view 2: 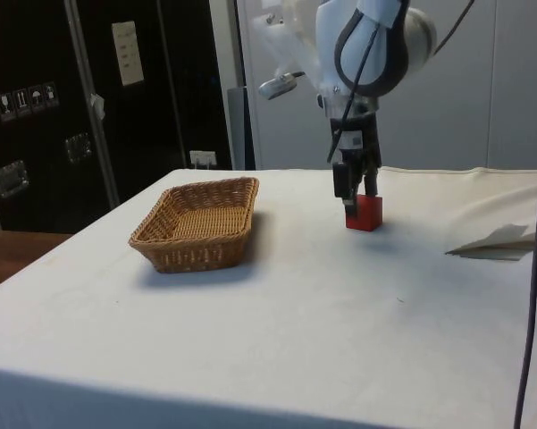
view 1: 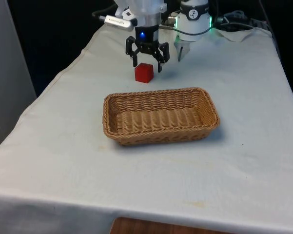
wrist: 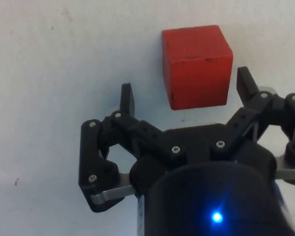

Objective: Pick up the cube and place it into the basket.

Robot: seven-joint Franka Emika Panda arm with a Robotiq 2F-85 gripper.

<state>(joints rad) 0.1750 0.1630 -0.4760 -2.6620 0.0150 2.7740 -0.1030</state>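
The gripper grabs the red cube (view 1: 144, 72) by its opposite sides next, to place it into the wicker basket.
A red cube (view 1: 144, 72) rests on the white cloth just behind the wicker basket (view 1: 112, 115), towards the robot. In the side view the cube (view 2: 364, 213) sits to the right of the basket (view 2: 165, 248). My gripper (view 1: 147, 64) hangs low right over the cube, open, its fingers spread wider than the cube. The wrist view has the cube (wrist: 196, 65) lying between and slightly beyond the two fingertips (wrist: 127, 98), with my gripper (wrist: 186, 91) not touching it. The basket holds nothing.
A crumpled white cloth or paper (view 1: 239, 33) lies at the far end on the front view's right. Cables (view 2: 534, 268) hang at the side view's right edge. Open cloth stretches in front of the basket.
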